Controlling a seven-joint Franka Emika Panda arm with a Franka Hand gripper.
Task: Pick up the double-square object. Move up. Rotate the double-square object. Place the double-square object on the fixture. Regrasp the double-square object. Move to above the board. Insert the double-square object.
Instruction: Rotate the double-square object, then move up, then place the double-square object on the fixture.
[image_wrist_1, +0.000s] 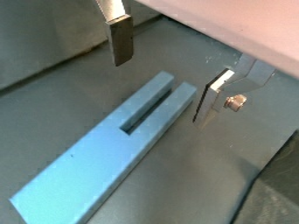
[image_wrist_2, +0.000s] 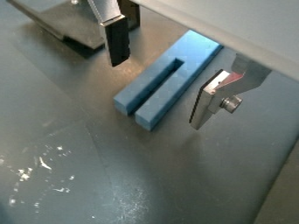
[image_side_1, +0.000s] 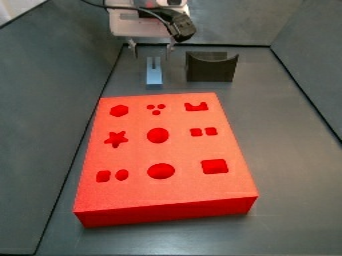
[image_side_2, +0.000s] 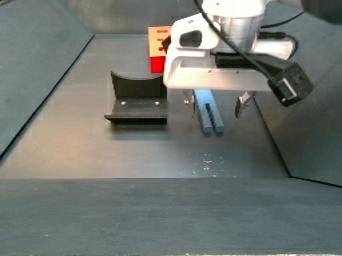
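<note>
The double-square object needs to go to the fixture (image_side_1: 210, 66), so my gripper will pick it up by its slotted end (image_side_1: 155, 64) next.
The double-square object (image_wrist_1: 105, 153) is a slim blue bar with a slot in one end. It lies flat on the grey floor and shows in both wrist views (image_wrist_2: 170, 79) and both side views (image_side_1: 156, 70) (image_side_2: 210, 112). My gripper (image_wrist_1: 162, 89) is open over its slotted end, with one finger on each side and neither touching the bar; it also shows in the other views (image_wrist_2: 158, 94) (image_side_1: 156, 42) (image_side_2: 214, 103). The dark notched fixture (image_side_1: 210, 66) (image_side_2: 136, 100) stands beside the bar. The red board (image_side_1: 160, 150) (image_side_2: 158, 40) lies apart from both.
Grey walls enclose the floor in both side views. A dark plate (image_wrist_2: 65, 26) lies just beyond one finger in a wrist view. White scuff marks (image_wrist_2: 41, 166) show on the floor.
</note>
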